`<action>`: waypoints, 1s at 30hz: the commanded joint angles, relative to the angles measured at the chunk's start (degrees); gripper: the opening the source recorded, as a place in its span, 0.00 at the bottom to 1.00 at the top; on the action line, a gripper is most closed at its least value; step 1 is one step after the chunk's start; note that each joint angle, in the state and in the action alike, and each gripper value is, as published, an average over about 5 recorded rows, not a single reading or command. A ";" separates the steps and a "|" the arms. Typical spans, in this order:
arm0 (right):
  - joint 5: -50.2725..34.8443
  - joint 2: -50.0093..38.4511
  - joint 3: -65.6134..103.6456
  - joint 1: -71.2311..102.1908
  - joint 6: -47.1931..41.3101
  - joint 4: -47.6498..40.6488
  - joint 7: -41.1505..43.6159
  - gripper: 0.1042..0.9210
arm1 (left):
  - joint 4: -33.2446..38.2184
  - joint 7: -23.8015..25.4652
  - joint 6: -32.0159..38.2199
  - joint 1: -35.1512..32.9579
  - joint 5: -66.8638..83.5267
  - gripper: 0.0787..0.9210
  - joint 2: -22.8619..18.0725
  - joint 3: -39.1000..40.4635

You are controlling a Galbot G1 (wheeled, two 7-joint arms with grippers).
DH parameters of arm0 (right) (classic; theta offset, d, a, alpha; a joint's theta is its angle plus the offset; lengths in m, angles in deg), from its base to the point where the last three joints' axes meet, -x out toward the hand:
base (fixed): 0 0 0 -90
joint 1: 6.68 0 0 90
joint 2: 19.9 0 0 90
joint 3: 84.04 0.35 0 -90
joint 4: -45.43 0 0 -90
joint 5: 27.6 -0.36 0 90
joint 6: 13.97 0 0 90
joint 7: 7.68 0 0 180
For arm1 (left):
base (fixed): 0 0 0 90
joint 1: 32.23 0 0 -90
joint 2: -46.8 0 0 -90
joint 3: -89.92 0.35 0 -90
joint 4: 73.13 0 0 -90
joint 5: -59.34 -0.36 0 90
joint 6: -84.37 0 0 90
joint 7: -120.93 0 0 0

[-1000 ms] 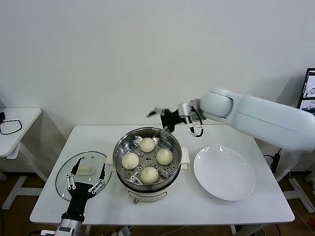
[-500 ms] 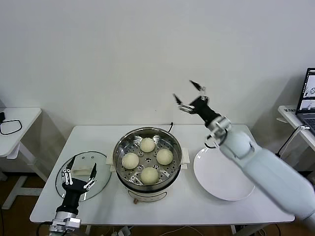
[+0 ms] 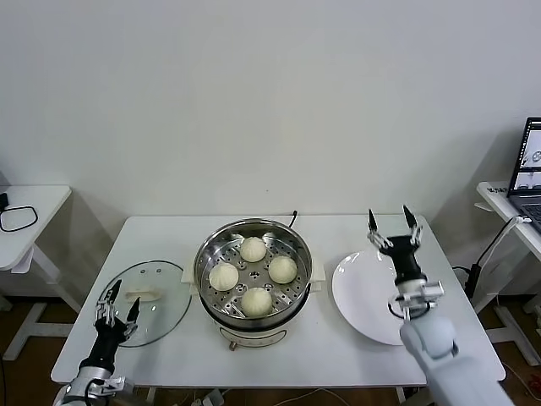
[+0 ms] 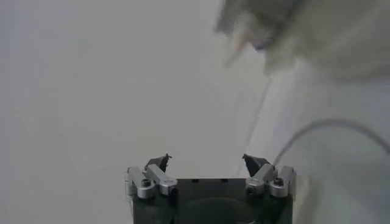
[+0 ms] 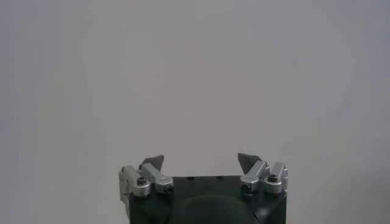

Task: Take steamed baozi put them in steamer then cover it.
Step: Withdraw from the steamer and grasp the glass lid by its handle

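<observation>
The glass lid (image 3: 165,319) spreads far wider than my fingers, so my left gripper should next grab the lid by its narrow cream handle (image 3: 144,296).
Several steamed baozi (image 3: 254,249) lie on the perforated tray inside the steamer (image 3: 207,250) at the table's middle. The cover (image 3: 161,292), a clear glass lid with a cream handle, rests flat on the table to the steamer's left. My left gripper (image 3: 117,294) stands open and empty over the lid's near edge, fingers pointing up. My right gripper (image 3: 390,219) is open and empty above the white plate's far side, also pointing up. Both wrist views show open jaws, left (image 4: 206,161) and right (image 5: 200,160), against the pale wall.
A white plate (image 3: 372,306) lies empty to the right of the steamer. A small white side table (image 3: 34,203) stands at the far left, and a laptop (image 3: 531,161) sits on a desk at the right edge. A black cord (image 3: 294,216) runs behind the steamer.
My right arm swung away from above the steamer, out to the right and toward me over the plate. My left arm drew back toward the table's near left edge.
</observation>
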 commanded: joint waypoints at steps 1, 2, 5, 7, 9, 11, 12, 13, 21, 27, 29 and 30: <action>4.78 7.75 8.86 12.82 1.92 0.52 -0.97 0.88 | -9.55 -4.56 2.30 3.85 -16.92 0.88 0.43 -1.16; 5.21 8.03 8.73 12.79 1.87 0.53 -1.01 0.88 | -10.14 -4.62 2.41 4.38 -17.04 0.88 0.53 -0.90; 6.36 8.84 8.22 12.63 1.60 0.65 -1.18 0.88 | -11.93 -4.79 2.85 5.81 -17.20 0.88 0.67 -0.30; 6.98 9.27 7.83 12.46 1.39 0.71 -1.28 0.88 | -12.69 -4.91 3.04 6.42 -17.18 0.88 0.66 0.00; 7.60 9.71 7.43 12.24 1.25 0.59 -1.33 0.88 | -13.35 -4.99 3.19 7.17 -17.13 0.88 0.55 0.18; 8.08 10.17 6.95 12.08 1.14 0.41 -1.35 0.88 | -14.12 -5.03 3.24 8.25 -17.08 0.88 0.33 0.15; 8.30 10.41 6.68 12.04 1.08 0.31 -1.37 0.88 | -14.52 -5.02 3.22 8.91 -17.07 0.88 0.23 0.14; 8.44 10.61 6.45 12.03 1.03 0.22 -1.37 0.88 | -14.83 -5.00 3.12 9.43 -17.05 0.88 0.17 0.16; 9.03 11.65 6.34 12.31 1.08 -0.42 -1.13 0.88 | -16.70 -4.81 2.46 12.37 -17.05 0.88 0.09 0.85; 9.14 11.81 6.69 12.34 1.19 -0.93 -0.91 0.88 | -17.83 -4.80 2.25 13.43 -16.64 0.88 -0.13 1.68; 9.21 11.92 6.75 12.28 1.23 -1.03 -0.85 0.88 | -18.17 -4.80 2.05 13.88 -16.64 0.88 -0.27 1.83; 9.25 11.96 6.75 12.27 1.25 -1.07 -0.82 0.88 | -18.29 -4.80 1.93 14.19 -16.64 0.88 -0.35 1.93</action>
